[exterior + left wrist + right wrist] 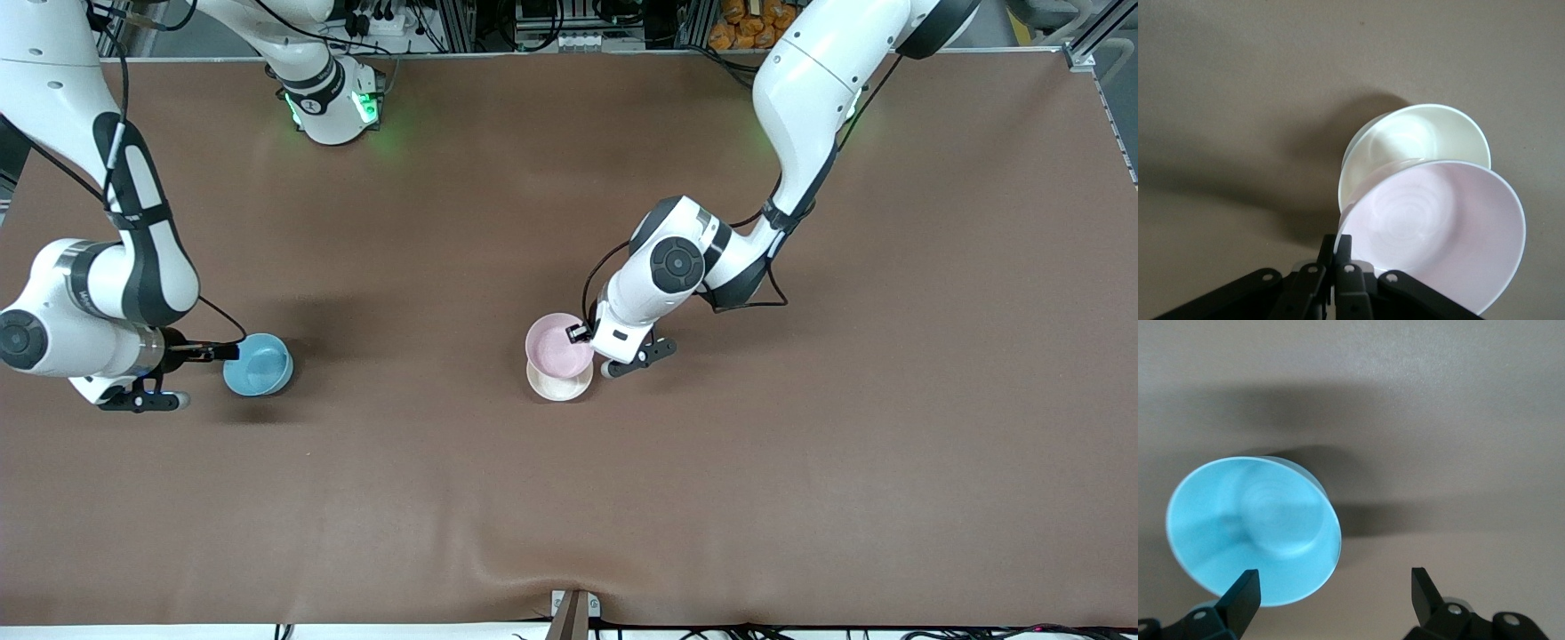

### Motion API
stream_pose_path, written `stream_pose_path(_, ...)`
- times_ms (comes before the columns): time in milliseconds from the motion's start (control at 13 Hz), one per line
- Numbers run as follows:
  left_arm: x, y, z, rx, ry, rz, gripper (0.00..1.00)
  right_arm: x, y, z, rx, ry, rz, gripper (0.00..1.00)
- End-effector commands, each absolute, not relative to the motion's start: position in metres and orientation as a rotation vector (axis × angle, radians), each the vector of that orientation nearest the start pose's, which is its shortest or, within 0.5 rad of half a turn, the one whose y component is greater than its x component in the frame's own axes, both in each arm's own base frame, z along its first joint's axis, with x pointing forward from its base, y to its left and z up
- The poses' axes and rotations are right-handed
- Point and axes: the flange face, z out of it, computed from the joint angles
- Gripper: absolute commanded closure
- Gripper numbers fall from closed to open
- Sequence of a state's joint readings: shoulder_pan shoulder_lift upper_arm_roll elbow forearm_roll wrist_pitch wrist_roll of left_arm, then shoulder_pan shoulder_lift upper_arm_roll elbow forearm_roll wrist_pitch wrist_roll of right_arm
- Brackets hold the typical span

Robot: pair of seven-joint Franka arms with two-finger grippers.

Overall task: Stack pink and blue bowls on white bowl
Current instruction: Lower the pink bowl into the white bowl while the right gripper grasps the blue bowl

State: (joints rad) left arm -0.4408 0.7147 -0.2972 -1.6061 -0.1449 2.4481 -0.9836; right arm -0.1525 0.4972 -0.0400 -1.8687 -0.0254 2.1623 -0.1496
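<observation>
The blue bowl still has to be stacked on the white bowl (560, 382). My right gripper will grip the blue bowl by its rim (239, 363) next.
The pale pink bowl (556, 344) is held by its rim in my left gripper (581, 333), which is shut on it. It hangs tilted over the white bowl (560, 382), covering part of it. In the left wrist view the pink bowl (1438, 227) overlaps the white bowl (1418, 137), and the left gripper (1336, 252) pinches the pink rim. The light blue bowl (259, 364) stands on the table toward the right arm's end. My right gripper (231, 353) is open at its rim. In the right wrist view one finger (1243, 595) is over the blue bowl (1251, 530) and the other is outside it.
The brown table cover (622, 498) bears only the three bowls. A small metal bracket (573, 612) sits at the table's edge nearest the front camera. The right arm's base (333, 107) stands at the table's back edge.
</observation>
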Motion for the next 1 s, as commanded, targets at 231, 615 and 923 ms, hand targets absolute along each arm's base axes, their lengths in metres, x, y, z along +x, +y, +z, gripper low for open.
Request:
stream_pose_path(231, 0.558, -0.459, 0.242, -3.372, -0.786, 0.181, 1.00, 0.586, -0.122, 0.198, -3.085, 0.092, 0.300, 0.00)
stream_pose_path(615, 0.565, -0.461, 0.242, -3.381, -0.803, 0.172, 0.18, 0.592, -0.121, 0.188, -3.097, 0.087, 0.242, 0.14)
stream_pose_path(923, 0.577, -0.454, 0.281, -3.410, -0.764, 0.077, 0.00, 0.596, -0.121, 0.191, -3.099, 0.089, 0.230, 0.91)
